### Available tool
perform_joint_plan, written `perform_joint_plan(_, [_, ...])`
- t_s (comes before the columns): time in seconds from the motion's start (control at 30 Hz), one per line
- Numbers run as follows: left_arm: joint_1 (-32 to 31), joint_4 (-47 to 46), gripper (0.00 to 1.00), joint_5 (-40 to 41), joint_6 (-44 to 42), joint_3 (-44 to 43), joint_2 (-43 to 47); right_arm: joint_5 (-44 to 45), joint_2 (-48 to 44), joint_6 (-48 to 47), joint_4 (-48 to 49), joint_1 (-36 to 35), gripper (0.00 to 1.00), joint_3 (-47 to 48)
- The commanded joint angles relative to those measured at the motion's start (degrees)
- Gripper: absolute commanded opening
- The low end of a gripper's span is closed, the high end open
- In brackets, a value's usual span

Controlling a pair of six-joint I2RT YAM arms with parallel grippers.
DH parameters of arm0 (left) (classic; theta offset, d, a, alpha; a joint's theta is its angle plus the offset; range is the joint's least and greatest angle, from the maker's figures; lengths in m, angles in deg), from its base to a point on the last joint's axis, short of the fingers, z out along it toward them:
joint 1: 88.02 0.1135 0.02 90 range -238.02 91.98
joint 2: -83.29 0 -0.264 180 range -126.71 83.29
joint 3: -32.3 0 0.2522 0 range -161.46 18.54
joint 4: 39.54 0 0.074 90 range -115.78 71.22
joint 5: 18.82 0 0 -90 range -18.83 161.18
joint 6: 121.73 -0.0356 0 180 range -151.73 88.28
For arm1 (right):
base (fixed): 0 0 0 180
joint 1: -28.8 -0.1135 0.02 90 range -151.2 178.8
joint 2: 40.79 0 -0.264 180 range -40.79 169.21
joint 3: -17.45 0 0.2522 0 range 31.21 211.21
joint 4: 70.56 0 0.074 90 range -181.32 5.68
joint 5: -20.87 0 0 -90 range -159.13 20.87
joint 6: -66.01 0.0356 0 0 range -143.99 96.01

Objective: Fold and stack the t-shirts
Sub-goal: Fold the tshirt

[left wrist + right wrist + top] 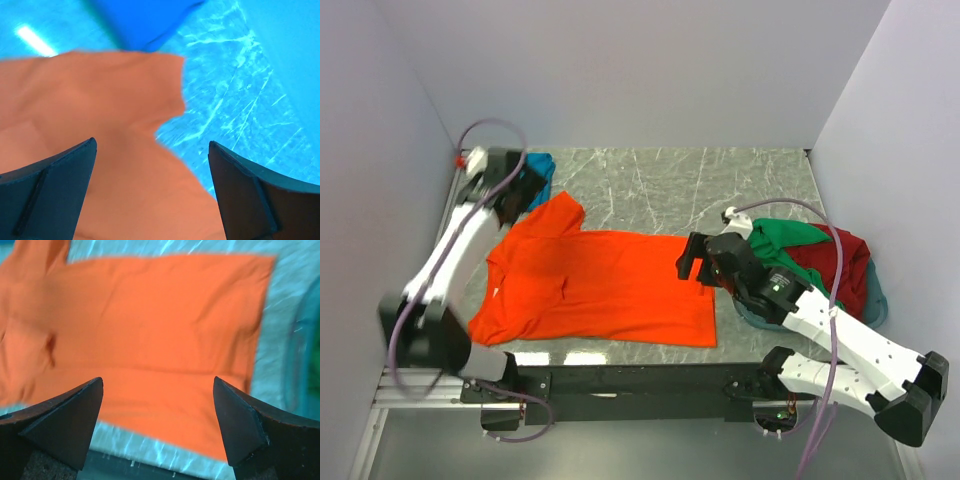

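The bright orange t-shirt needs its far sleeve folded inward over its body, so my left gripper will next grab it by the end of that sleeve.
The bright orange t-shirt lies spread flat on the table, sleeves to the left. My left gripper is open and empty, above the shirt's far sleeve; the wrist view shows its jaws wide apart. The teal blue t-shirt lies neatly folded at the back left and shows in the left wrist view. My right gripper is open and empty over the orange shirt's right hem, jaws wide apart. The green t-shirt and dark red t-shirt lie heaped at the right.
A grey-blue plastic basket at the right holds the green and dark red shirts; its rim shows in the right wrist view. The marbled table has white walls on three sides. A black rail runs along the near edge.
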Motion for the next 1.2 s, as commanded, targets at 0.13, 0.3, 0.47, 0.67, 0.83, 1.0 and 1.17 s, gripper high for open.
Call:
perform_joint_plan(0.13, [-3.66, 6.78, 0.97, 3.64, -8.22, -31.46, -31.37, 1.20, 0.62, -2.47, 5.33, 7.47, 0.96, -0.48])
perform_joint_plan(0.3, [-3.84, 14.51, 0.85, 3.74, -10.51, -51.66, -50.34, -0.48, 1.59, -3.26, 5.41, 10.11, 0.96, -2.32])
perform_joint_plan(0.47, [-4.54, 12.52, 0.74, 2.42, -12.79, -57.07, -58.38, -1.01, 1.24, -3.96, 6.38, 11.34, 0.96, -4.87])
perform_joint_plan(0.67, [-4.63, 11.98, 0.65, 3.55, -11.74, -56.11, -61.20, -2.68, 1.06, -4.31, 7.88, 13.01, 0.96, -7.42])
perform_joint_plan(0.83, [-4.71, 12.33, 0.55, 4.70, -10.60, -54.26, -62.51, -2.41, 1.68, -4.93, 7.88, 13.81, 0.96, -7.95])
perform_joint_plan(1.0, [-4.71, 15.49, 0.46, 6.45, -9.90, -56.28, -65.67, -2.33, 1.50, -5.20, 7.88, 14.51, 0.96, -8.21])
perform_joint_plan(1.17, [-4.71, 16.11, 0.46, 9.53, -8.84, -55.32, -66.21, -2.50, 1.24, -4.93, 7.97, 14.86, 0.96, -8.83])
